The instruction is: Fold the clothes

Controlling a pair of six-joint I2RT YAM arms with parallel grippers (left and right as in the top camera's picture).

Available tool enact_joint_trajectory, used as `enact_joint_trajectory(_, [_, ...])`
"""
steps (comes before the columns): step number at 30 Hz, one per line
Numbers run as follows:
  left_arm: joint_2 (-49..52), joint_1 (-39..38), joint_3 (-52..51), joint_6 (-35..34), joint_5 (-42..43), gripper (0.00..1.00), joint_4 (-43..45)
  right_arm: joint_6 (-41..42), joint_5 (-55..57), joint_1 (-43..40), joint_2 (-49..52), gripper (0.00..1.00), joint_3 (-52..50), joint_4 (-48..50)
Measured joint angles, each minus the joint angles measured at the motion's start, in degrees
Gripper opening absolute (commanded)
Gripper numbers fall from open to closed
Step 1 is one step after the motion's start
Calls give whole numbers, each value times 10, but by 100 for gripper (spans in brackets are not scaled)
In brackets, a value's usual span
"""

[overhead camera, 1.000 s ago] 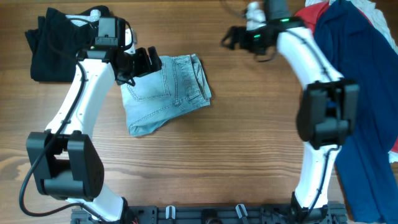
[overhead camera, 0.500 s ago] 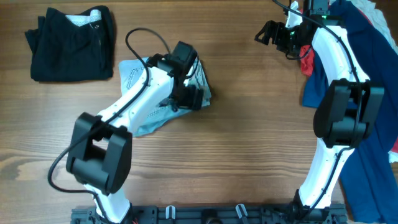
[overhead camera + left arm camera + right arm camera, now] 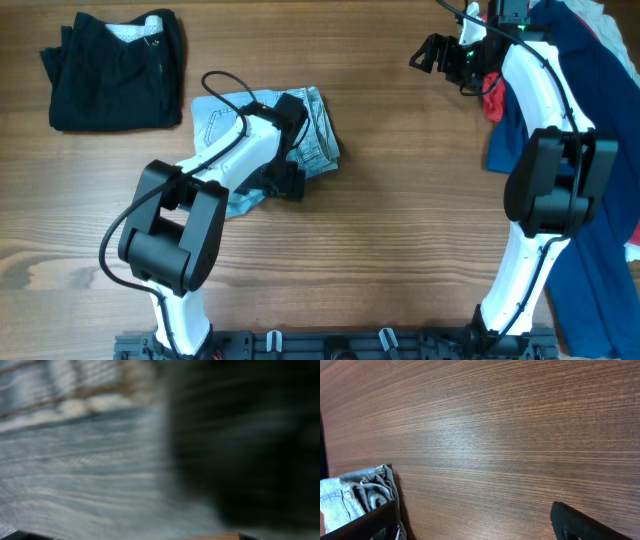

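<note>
The denim shorts should stay folded when they are laid on the black garment, so the left gripper needs to grab them by their near edge next, with the layers together.
The light-blue denim shorts [image 3: 318, 140] lie folded on the wooden table, left of centre. My left gripper [image 3: 288, 178] is down at the shorts' lower right edge, with the arm lying across them. The left wrist view is a blur of denim [image 3: 85, 460] pressed close to the lens, so its jaws do not show. My right gripper [image 3: 432, 55] is open and empty above bare wood at the far right. In the right wrist view its fingers [image 3: 475, 512] stand wide apart, with the shorts [image 3: 350, 495] at the lower left.
A folded black garment [image 3: 110, 70] lies at the far left corner. A pile of navy [image 3: 590, 120], red [image 3: 492, 98] and white clothes covers the right edge, behind the right arm. Bare wood [image 3: 400, 230] lies between the arms.
My left arm swung from the shorts' upper left across to their right side, then drew back to the lower right edge. My right arm moved right toward the pile, then stayed still.
</note>
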Motion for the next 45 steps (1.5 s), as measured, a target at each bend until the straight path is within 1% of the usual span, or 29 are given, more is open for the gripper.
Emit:
enact_joint_trajectory(5, [-4, -2, -6, 0, -60, 100, 16, -2, 0, 0, 0, 98, 0, 0])
enact_joint_trajectory(6, [-6, -1, -8, 1, -98, 100, 31, -2, 0, 0, 0, 98, 0, 0])
enact_joint_trajectory(8, [-9, 3, -12, 9, -131, 100, 53, -2, 2, 0, 0, 98, 0, 0])
enact_joint_trajectory(10, [-13, 14, -18, 21, -152, 100, 84, -2, 5, 0, 0, 99, 0, 0])
enact_joint_trajectory(14, [-16, 70, -32, 33, -182, 99, 187, -2, 17, 0, 0, 99, 0, 0])
enact_joint_trajectory(17, [-15, 106, -37, 38, -196, 100, 235, -2, 22, 0, 0, 99, 0, 1])
enact_joint_trajectory(19, [-15, 113, -37, 50, -203, 100, 231, -2, 23, 0, 0, 99, 0, 1])
enact_joint_trajectory(21, [-17, 101, -34, 58, -208, 100, 209, -2, 24, 0, 0, 99, 0, 1])
enact_joint_trajectory(23, [-27, 73, -31, 66, -205, 100, 189, -2, 24, 0, 0, 99, 0, 2])
enact_joint_trajectory(25, [-57, 35, -20, 71, -194, 100, 191, -2, 26, 0, 0, 99, 0, 2])
enact_joint_trajectory(26, [-75, 19, -12, 75, -186, 100, 204, -2, 26, 0, 0, 99, 0, 2])
enact_joint_trajectory(29, [-123, -21, 15, 98, -155, 100, 289, -2, 26, 0, 0, 99, 0, 2])
enact_joint_trajectory(31, [-130, -25, 23, 111, -139, 100, 312, -2, 26, 0, 0, 99, 0, 2])
enact_joint_trajectory(33, [-124, -21, 24, 122, -124, 100, 326, -2, 26, 0, 0, 99, 0, 1])
enact_joint_trajectory(40, [-40, -1, 23, 134, -69, 100, 395, -2, 26, 0, 0, 99, 0, -4])
enact_joint_trajectory(45, [-6, -1, 23, 147, -43, 100, 371, -2, 26, 2, 0, 99, 0, -4])
